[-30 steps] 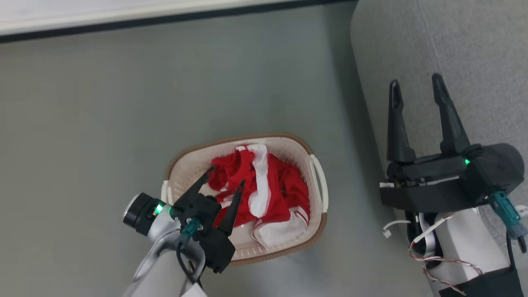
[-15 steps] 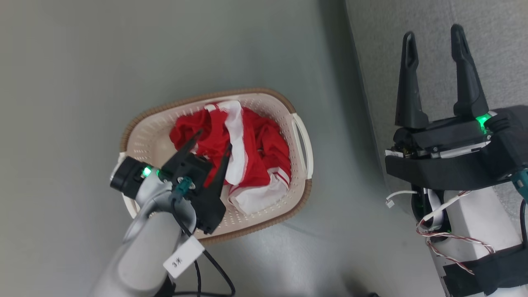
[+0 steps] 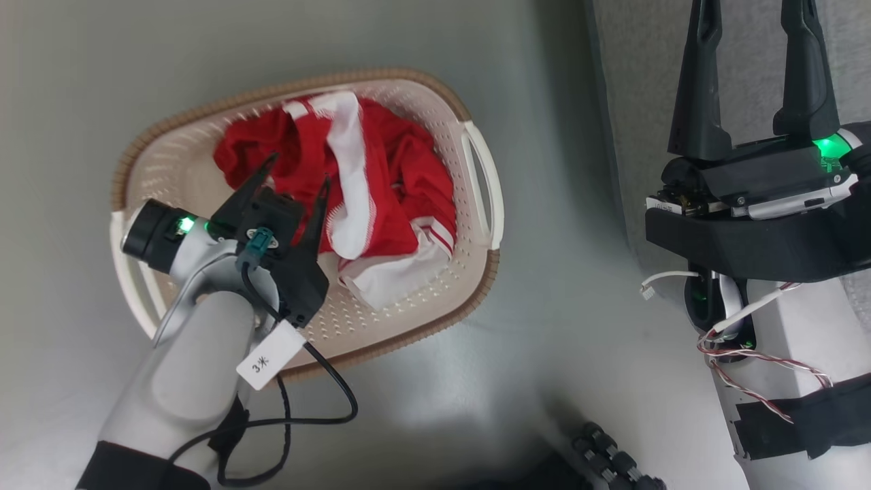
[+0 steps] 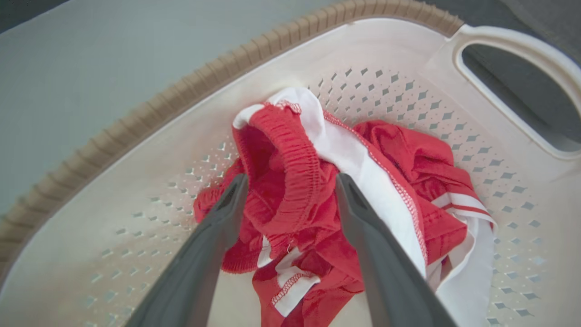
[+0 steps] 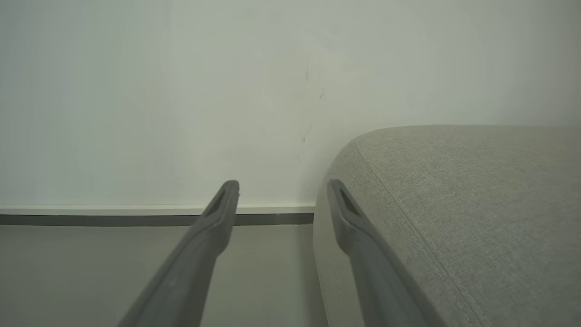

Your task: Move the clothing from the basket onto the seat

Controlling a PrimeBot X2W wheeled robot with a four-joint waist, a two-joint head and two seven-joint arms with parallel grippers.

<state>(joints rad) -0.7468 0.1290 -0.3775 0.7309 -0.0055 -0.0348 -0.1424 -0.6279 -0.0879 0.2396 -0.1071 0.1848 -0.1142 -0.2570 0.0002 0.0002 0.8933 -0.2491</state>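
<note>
The left gripper grabs the red clothing by its gathered waistband [image 4: 300, 169] next, to move it from the basket onto the grey seat.
The cream basket [image 3: 306, 85] with a brown rim stands on the floor, left of the grey seat [image 3: 639, 68]. Red clothing [image 3: 388, 170] with white bands lies bunched inside the basket. My left gripper [image 3: 301, 169] is open and reaches into the basket over the left part of the pile. In the left wrist view its fingers [image 4: 291, 178] straddle a gathered red waistband of the clothing [image 4: 408, 181]. My right gripper [image 3: 752, 41] is open and empty above the seat's edge. In the right wrist view the right gripper [image 5: 282, 184] is beside the seat [image 5: 476, 204].
Grey floor [image 3: 544, 340] surrounds the basket. A black cable [image 3: 326, 408] loops from my left forearm. A dark ribbed part [image 3: 612, 463] shows at the bottom edge. A white wall with a dark skirting strip [image 5: 91, 220] stands beyond the seat.
The whole head picture has shifted and drawn nearer to the basket, so the camera moved. My left gripper stays open over the clothing; the right gripper stays open.
</note>
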